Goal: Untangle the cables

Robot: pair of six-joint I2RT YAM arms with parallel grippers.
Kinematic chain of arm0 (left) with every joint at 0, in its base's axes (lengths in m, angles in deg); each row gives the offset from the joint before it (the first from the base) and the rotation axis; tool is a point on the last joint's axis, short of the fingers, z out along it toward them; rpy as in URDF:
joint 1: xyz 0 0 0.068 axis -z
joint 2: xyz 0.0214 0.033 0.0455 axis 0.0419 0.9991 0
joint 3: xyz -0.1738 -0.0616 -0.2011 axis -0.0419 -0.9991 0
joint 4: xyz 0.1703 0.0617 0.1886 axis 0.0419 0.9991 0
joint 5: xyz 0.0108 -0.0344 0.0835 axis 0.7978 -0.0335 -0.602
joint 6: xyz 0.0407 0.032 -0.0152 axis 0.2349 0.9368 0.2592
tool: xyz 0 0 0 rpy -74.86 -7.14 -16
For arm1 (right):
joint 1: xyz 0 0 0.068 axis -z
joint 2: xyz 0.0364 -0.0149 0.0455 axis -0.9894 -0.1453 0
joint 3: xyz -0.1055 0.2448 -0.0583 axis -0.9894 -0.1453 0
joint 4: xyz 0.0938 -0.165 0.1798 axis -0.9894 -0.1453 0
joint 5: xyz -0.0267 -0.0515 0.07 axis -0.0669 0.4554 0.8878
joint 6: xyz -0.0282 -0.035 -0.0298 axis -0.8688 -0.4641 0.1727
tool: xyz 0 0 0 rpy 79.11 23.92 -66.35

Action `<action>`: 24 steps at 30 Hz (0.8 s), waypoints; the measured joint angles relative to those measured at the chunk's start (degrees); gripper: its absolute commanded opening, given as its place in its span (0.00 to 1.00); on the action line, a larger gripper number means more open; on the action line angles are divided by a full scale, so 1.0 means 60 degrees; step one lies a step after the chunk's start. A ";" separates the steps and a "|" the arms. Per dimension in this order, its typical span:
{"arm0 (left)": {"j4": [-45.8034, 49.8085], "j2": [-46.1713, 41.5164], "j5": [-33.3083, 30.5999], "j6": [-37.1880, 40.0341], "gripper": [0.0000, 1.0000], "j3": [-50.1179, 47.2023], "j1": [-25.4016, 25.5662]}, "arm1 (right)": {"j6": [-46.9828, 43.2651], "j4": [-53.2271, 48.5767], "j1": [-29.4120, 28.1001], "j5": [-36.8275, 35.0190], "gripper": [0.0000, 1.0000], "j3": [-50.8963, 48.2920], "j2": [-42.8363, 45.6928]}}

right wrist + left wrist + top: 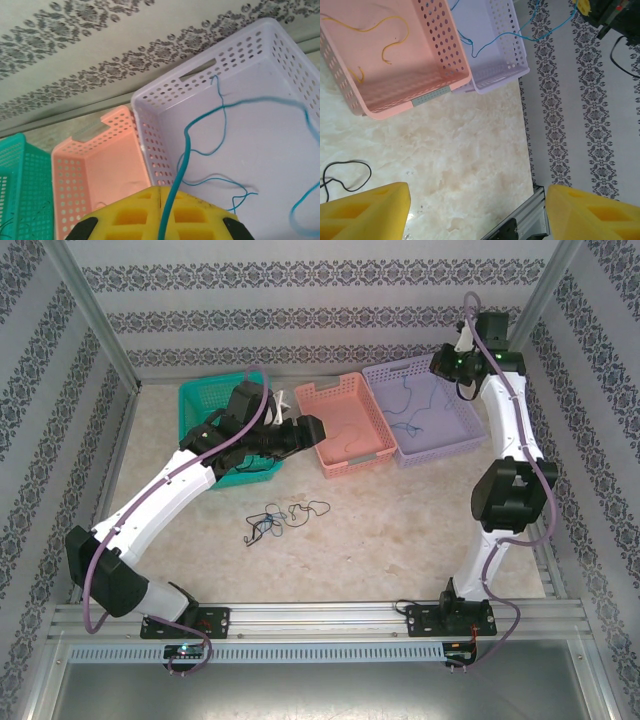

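Observation:
The left gripper grabs the tangle's pieces of black cable next, to hold them while my right gripper pulls another piece of black cable away from the tangle.
A small tangle of black and blue cables [278, 518] lies on the marble table in front of the baskets. One black loop of it [350, 175] shows at the left of the left wrist view. My left gripper [300, 432] hovers by the pink basket [350, 390], open [477, 210], with bare table between its yellow fingers. My right gripper [462, 375] is raised over the purple basket [420, 368]. It is shut [161, 189] on a blue cable [187, 142] that hangs down into that basket [165, 100] and loops on its floor [408, 412].
A teal basket [200, 395] stands left of the pink one, partly under my left arm. Thin yellow strands [384, 50] lie in the pink basket [442, 50]. Patterned walls close in the back and sides, and a metal rail [320, 620] runs along the near edge.

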 measured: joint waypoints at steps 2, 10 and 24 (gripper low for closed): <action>0.0004 0.0000 -0.0022 -0.0004 0.72 0.0000 0.0000 | 0.0033 -0.0076 0.0142 0.0000 0.34 0.0193 -0.0463; 0.0291 0.0000 -0.0401 0.0000 0.72 -0.0004 0.0000 | 0.0262 -0.0696 0.0299 -0.0976 0.51 -0.0193 -0.1031; 0.2703 -0.0368 -0.1698 -0.0554 0.54 -0.2229 -0.0801 | 0.0645 0.0922 -0.3260 -0.3169 0.43 -0.4809 0.4462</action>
